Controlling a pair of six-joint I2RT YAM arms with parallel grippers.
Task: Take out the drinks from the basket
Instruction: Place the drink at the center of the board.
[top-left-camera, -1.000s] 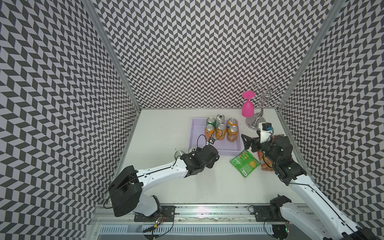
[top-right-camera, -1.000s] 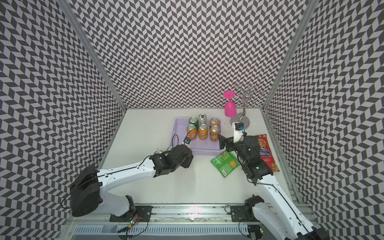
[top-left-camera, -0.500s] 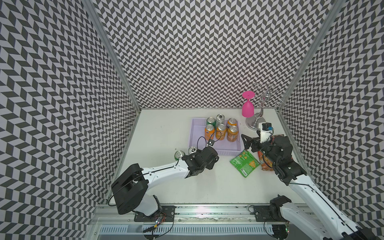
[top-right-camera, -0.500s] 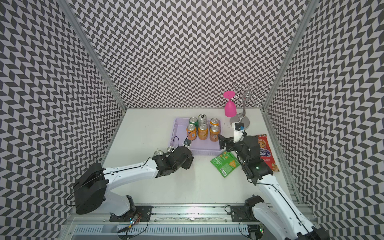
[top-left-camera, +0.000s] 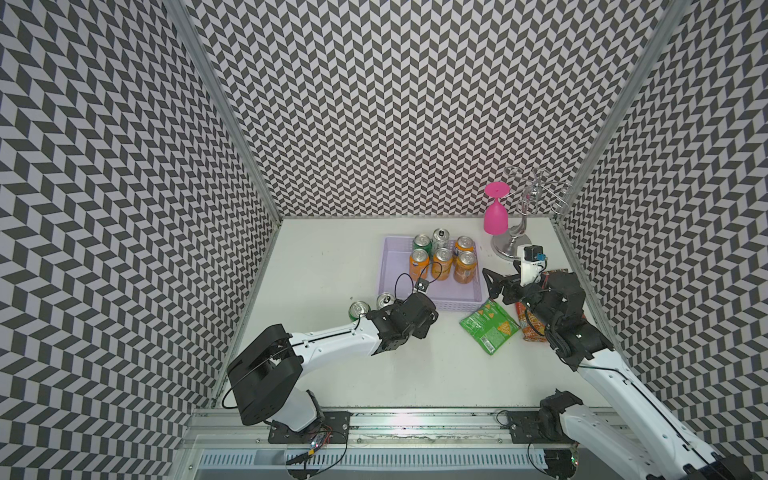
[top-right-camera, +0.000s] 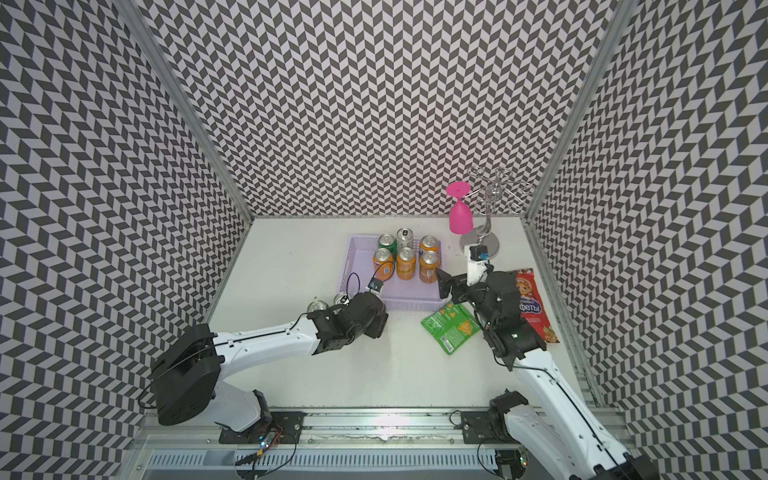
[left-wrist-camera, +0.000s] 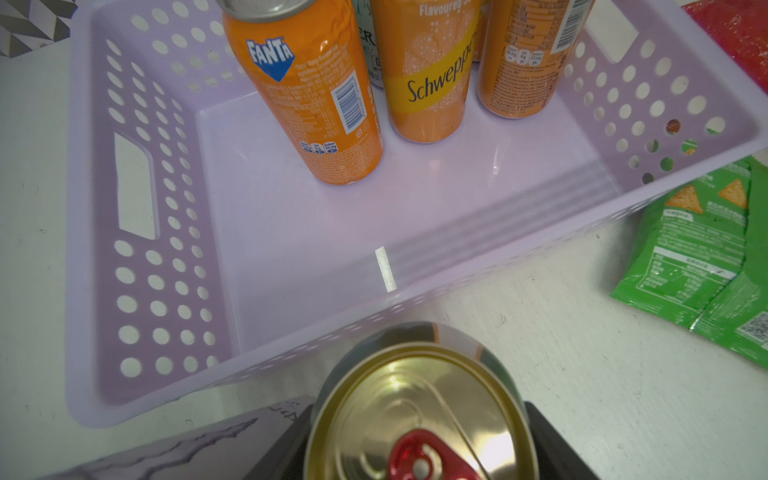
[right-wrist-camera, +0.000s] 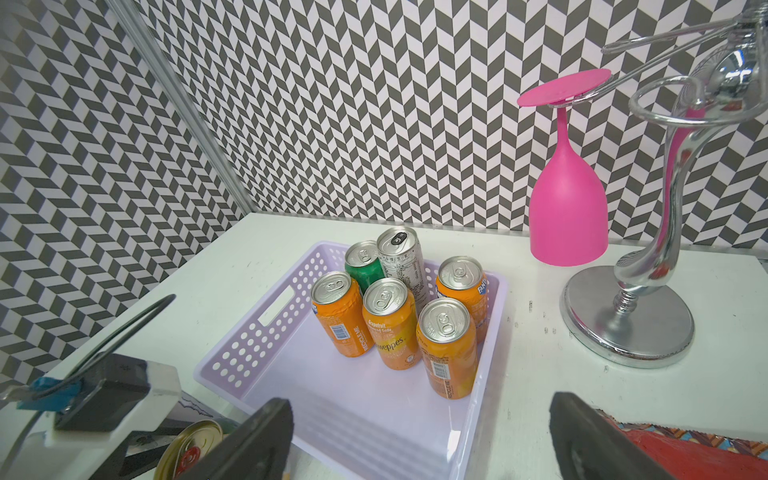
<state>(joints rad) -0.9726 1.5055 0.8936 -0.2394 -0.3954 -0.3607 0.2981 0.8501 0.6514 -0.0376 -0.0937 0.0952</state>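
My left gripper is ready to open: the dark can is upright over the flat table, so it would stand outside the basket.
The pale lilac basket (top-left-camera: 387, 270) stands at the back middle of the table, with several drinks (top-left-camera: 441, 259) upright in its far half: orange, green and silver cans. Two more cans (top-left-camera: 359, 309) stand on the table off its front left corner. My left gripper (left-wrist-camera: 417, 449) is shut on a dark can with a gold top and red tab (left-wrist-camera: 415, 395), just outside the basket's front wall (left-wrist-camera: 457, 274). In both top views the gripper body (top-left-camera: 415, 316) hides that can. My right gripper (right-wrist-camera: 419, 415) hangs open and empty over the basket's right front corner.
A pink goblet (top-left-camera: 496, 212) hangs upside down on a chrome rack (top-left-camera: 509, 245) at the back right. A green snack bag (top-left-camera: 490, 328) lies in front of the basket. A red bag (top-right-camera: 530, 303) lies partly under my right arm.
My left arm has shifted slightly with the can in its grip. The right arm has not moved.
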